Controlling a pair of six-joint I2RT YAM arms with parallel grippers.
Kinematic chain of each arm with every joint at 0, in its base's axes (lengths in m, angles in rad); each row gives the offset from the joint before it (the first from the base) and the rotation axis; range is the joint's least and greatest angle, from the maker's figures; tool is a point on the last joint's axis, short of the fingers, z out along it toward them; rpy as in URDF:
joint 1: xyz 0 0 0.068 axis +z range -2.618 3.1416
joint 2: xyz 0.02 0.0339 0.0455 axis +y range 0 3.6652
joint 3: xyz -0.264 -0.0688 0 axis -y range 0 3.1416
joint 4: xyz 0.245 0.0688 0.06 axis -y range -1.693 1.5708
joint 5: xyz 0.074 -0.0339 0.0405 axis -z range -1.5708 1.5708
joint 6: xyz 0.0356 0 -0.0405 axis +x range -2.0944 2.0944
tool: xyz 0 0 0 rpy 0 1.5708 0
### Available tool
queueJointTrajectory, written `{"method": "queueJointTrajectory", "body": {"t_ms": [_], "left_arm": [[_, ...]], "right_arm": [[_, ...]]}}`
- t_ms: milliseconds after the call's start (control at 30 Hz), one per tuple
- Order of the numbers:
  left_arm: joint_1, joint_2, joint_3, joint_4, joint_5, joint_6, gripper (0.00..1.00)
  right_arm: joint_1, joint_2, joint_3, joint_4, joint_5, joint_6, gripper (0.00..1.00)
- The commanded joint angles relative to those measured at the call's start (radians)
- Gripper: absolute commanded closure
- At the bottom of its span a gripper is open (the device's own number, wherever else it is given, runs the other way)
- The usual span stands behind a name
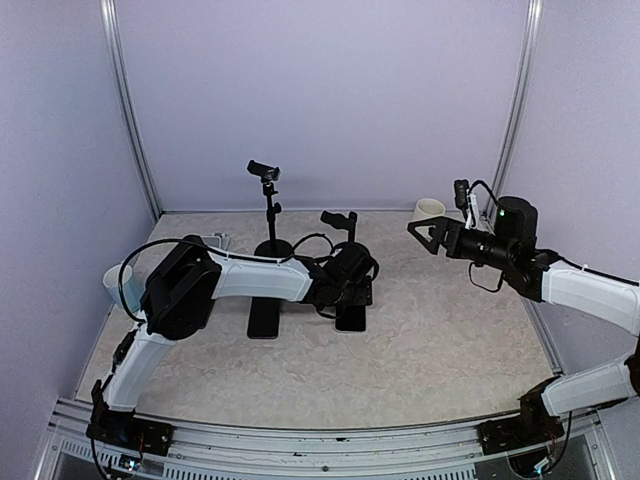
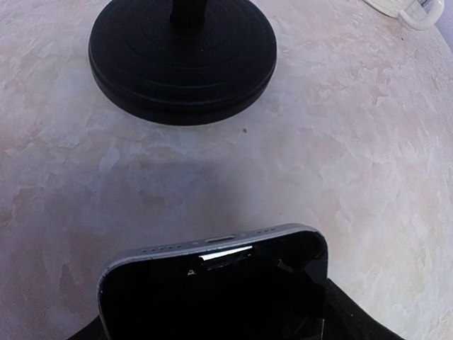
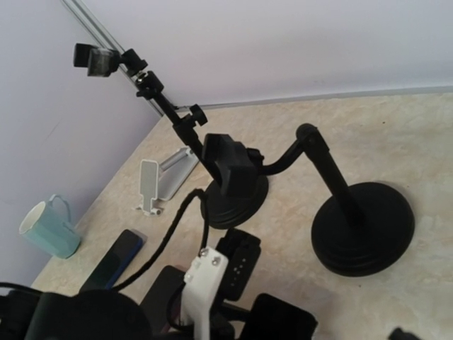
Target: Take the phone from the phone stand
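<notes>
The phone is low over flat, empty table in front of the stand's round base [image 2: 182,60] and would land there, so my left gripper opens next.
A black phone [image 1: 351,320] is low over the table in front of the gooseneck phone stand [image 1: 340,220], whose clamp is empty. My left gripper [image 1: 349,296] is shut on the phone. In the left wrist view the phone's end [image 2: 212,283] fills the bottom and hides the fingers, with a shadow on the table under it and the stand's round base [image 2: 182,60] ahead. The right wrist view shows the phone [image 3: 283,322] in the left gripper and the stand [image 3: 361,227]. My right gripper [image 1: 425,230] is open and empty, raised at the right.
A taller black stand [image 1: 271,215] with an empty clamp is at centre back. A second black phone [image 1: 263,318] lies flat to the left. A white folding stand [image 3: 159,177], a blue phone [image 3: 113,258] and a teal mug [image 3: 49,227] sit at the left. A white mug [image 1: 430,209] stands at the back right.
</notes>
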Motion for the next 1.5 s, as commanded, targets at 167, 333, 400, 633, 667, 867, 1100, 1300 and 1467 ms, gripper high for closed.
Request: {"method": "queueJointTrajectory", "body": {"t_ms": [167,333,400,633,667,867,1100,1300,1467], "left_arm": [[-0.004,0.064,0.054,-0.074,-0.066,-0.029,0.43],[-0.014,0.049,0.039,-0.089,-0.085,-0.026,0.37],[-0.017,0.038,0.029,-0.085,-0.084,-0.022,0.35],[-0.025,0.017,0.009,-0.089,-0.084,-0.016,0.27],[-0.025,0.013,0.002,-0.083,-0.082,-0.011,0.26],[-0.017,-0.012,-0.038,-0.054,-0.067,0.01,0.18],[-0.015,-0.044,-0.061,-0.032,-0.062,0.04,0.09],[-0.017,-0.116,-0.093,0.017,-0.042,0.094,0.01],[-0.013,-0.24,-0.181,0.112,0.004,0.172,0.01]], "right_arm": [[-0.013,-0.011,-0.016,0.005,0.0,-0.002,0.0],[-0.013,-0.005,-0.016,0.012,-0.004,0.0,0.0],[-0.013,-0.002,-0.017,0.014,-0.005,0.0,0.0],[-0.013,0.0,-0.028,0.03,-0.011,0.012,0.0],[-0.012,-0.001,-0.028,0.03,-0.012,0.012,0.0],[-0.013,-0.004,-0.029,0.033,-0.015,0.012,0.0],[-0.013,-0.004,-0.031,0.037,-0.022,0.016,0.0],[-0.013,-0.002,-0.023,0.029,-0.038,0.009,0.0],[-0.013,0.011,0.014,-0.04,-0.03,-0.013,0.0]]}}
